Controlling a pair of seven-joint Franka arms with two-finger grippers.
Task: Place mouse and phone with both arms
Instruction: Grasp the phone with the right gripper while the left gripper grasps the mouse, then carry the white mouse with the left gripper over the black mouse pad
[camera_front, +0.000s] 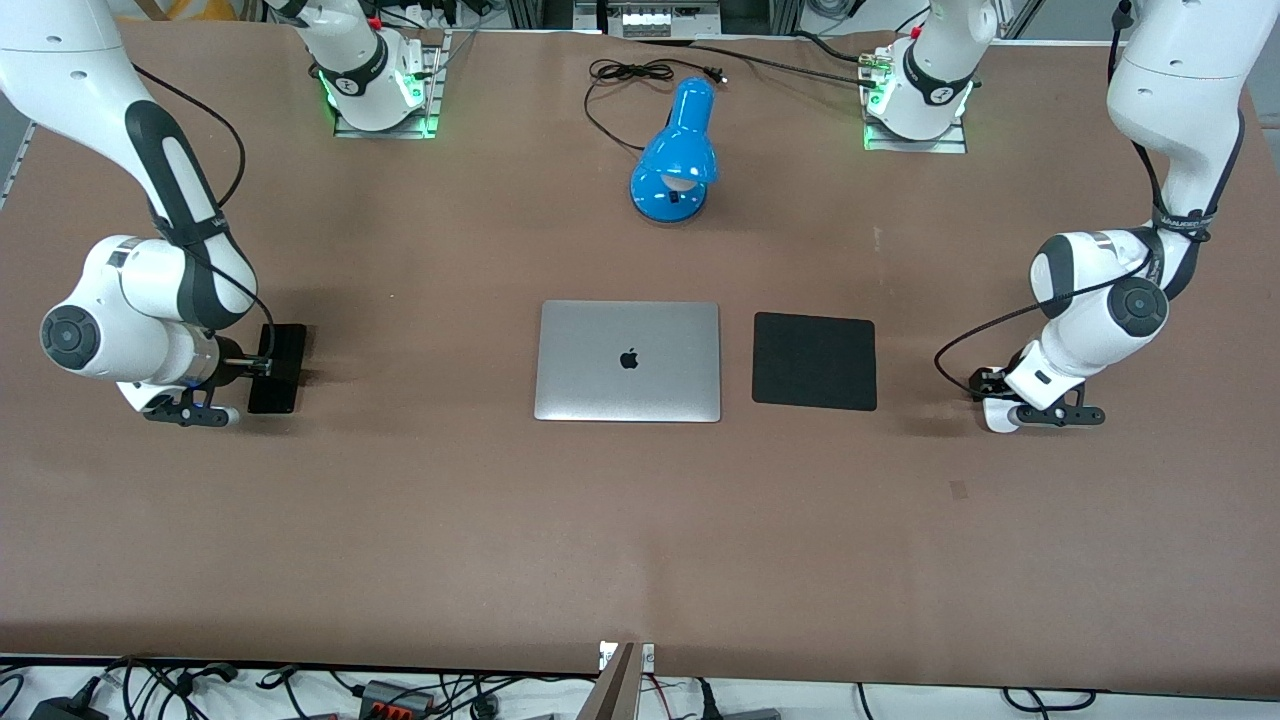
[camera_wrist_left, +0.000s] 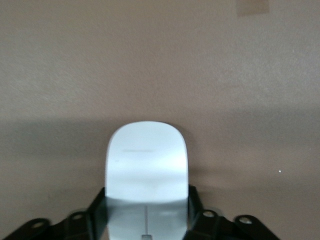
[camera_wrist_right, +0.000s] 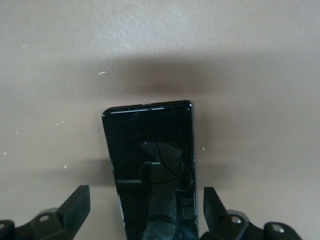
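Note:
My right gripper grips the phone (camera_front: 277, 368) by its long side edges next, to place the phone beside the silver laptop (camera_front: 627, 361).
The white mouse (camera_front: 997, 416) lies on the brown table near the left arm's end. In the left wrist view the mouse (camera_wrist_left: 146, 160) sits between the black fingers (camera_wrist_left: 98, 202), which press against both of its sides. My left gripper (camera_front: 1003, 404) (camera_wrist_left: 146, 197) is down at the table and shut on it. The black phone (camera_front: 277, 368) lies flat near the right arm's end. My right gripper (camera_front: 262, 366) (camera_wrist_right: 146, 200) is low over the phone (camera_wrist_right: 150, 150), open, with a gap between each finger (camera_wrist_right: 77, 200) and the phone's edges.
A closed silver laptop (camera_front: 628, 360) lies mid-table, with a squarish black mouse pad (camera_front: 814, 360) beside it toward the left arm's end. A blue desk lamp (camera_front: 677, 155) with a black cable (camera_front: 630, 72) stands farther from the front camera than the laptop.

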